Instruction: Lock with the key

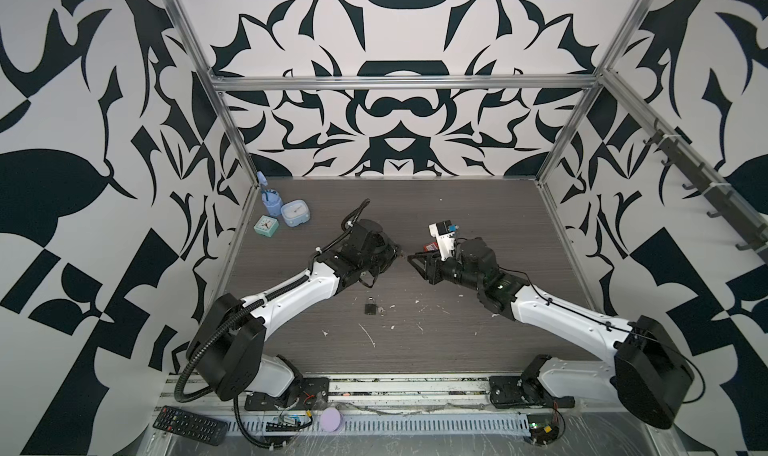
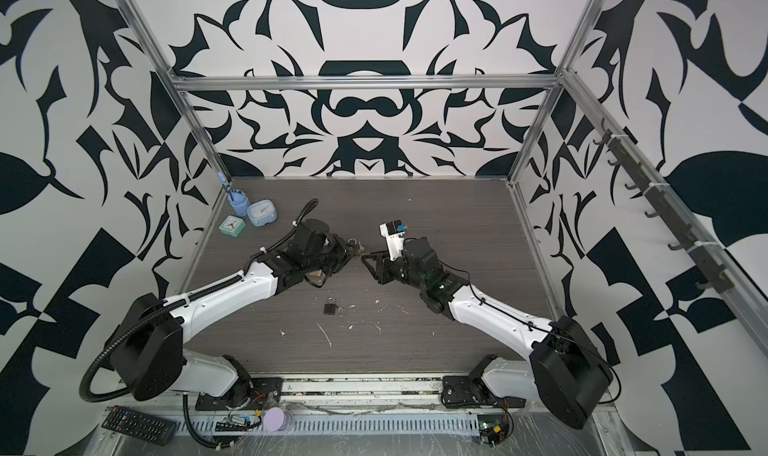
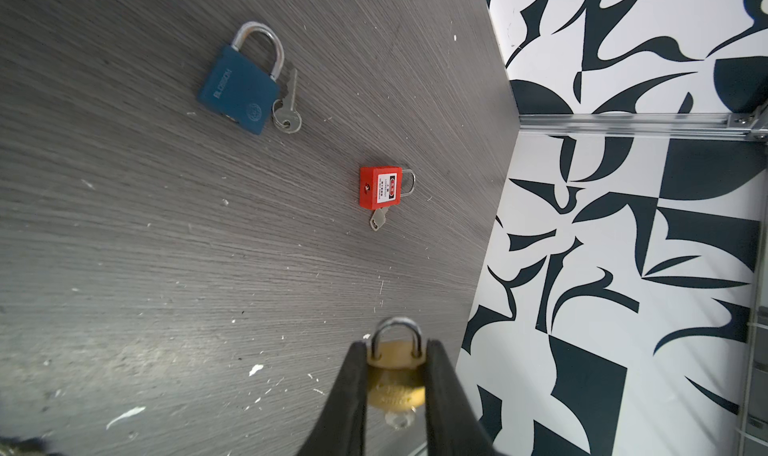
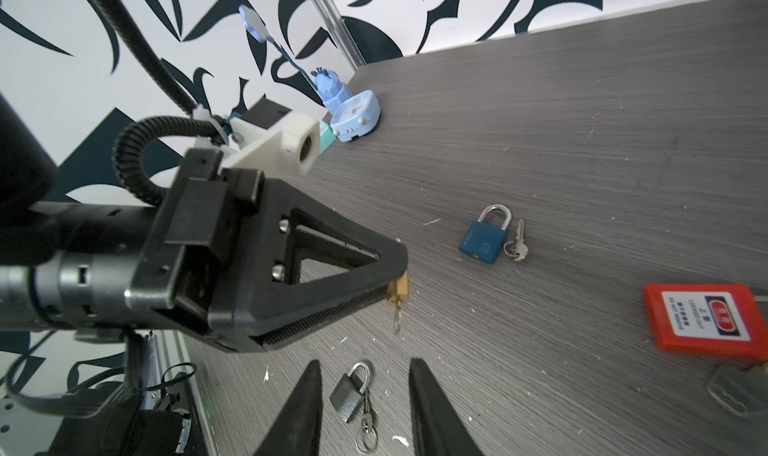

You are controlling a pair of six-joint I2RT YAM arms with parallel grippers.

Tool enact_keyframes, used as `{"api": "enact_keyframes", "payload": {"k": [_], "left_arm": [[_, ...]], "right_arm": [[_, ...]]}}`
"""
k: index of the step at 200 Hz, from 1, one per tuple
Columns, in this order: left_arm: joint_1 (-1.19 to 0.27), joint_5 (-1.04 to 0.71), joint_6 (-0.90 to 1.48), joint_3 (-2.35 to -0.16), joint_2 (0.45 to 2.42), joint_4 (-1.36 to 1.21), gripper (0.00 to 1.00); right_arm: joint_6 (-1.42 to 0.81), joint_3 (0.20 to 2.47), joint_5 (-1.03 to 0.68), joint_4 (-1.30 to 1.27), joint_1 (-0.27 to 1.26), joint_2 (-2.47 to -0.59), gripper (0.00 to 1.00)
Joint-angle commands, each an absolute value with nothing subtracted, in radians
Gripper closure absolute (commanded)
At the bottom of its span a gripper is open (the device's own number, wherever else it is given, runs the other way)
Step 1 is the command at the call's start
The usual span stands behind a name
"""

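Observation:
My right gripper grabs the silver key by its exposed end below the brass padlock next, to pull the key straight out.
My left gripper is shut on a small brass padlock, its fingers pressing the body's two sides and the steel shackle pointing outward. A silver key sticks out of the lock's underside. In the right wrist view the same padlock shows at the left gripper's tips, with the key hanging below it. My right gripper is open with nothing between its fingers and sits a short way from the key. In both top views the two grippers face each other above mid-table.
On the table lie a blue padlock with keys, a red padlock with a key and a small grey padlock on a key ring. Two small clocks stand at the back left. A remote lies on the front rail.

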State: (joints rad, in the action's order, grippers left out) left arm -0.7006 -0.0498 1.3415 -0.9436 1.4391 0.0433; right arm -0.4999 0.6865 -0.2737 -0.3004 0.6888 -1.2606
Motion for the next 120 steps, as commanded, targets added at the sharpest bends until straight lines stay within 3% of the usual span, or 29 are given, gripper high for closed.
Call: {"api": "enact_keyframes", "payload": {"k": [1,120], "left_arm": [[-0.698,-0.055,1.336,-0.973,1.429,0.060,1.00],[-0.698,-0.083,1.331,-0.978,1.445,0.075,1.00]], "right_arm": [[-0.468,0.707,-0.288,-0.303,0.691,-1.288,0.64],[-0.432,0.782,-0.319,-0.341,0.689,-1.391,0.70]]}}
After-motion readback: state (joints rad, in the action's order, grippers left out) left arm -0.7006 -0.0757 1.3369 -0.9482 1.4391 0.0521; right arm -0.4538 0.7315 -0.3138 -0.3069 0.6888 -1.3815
